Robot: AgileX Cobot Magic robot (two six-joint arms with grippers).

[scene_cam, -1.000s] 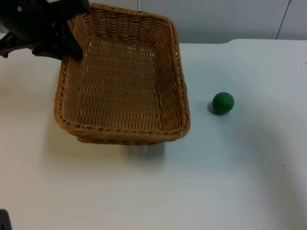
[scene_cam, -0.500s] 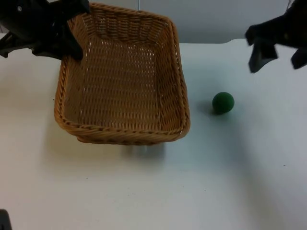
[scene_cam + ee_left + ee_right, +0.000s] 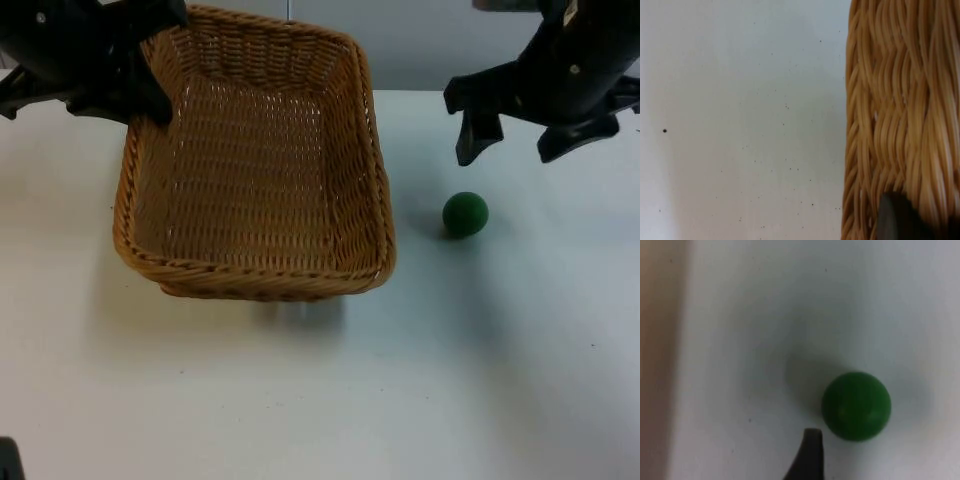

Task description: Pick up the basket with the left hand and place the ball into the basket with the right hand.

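The ball (image 3: 465, 214) has to go into the basket. My right gripper should grab it by its round sides next.
A woven wicker basket (image 3: 381, 190) takes up the table's left half, and a shadow lies under its near edge. My left gripper (image 3: 150, 98) is shut on the rim at the basket's far left corner. In the left wrist view the wicker wall (image 3: 900, 110) runs beside a black fingertip (image 3: 895, 219). A green ball (image 3: 465, 214) rests on the table to the right of the basket, apart from it. My right gripper (image 3: 510, 150) hovers just behind and above the ball, open, with nothing between its fingers. In the right wrist view the ball (image 3: 856, 406) lies close to one fingertip (image 3: 810, 452).
The white table (image 3: 420, 380) stretches bare in front of the basket and the ball. A grey partition wall (image 3: 440, 40) closes the far edge behind both arms.
My right arm has come in from the upper right and moved left to a spot over the ball, fingers spread. The basket, the ball and the left arm have stayed put.
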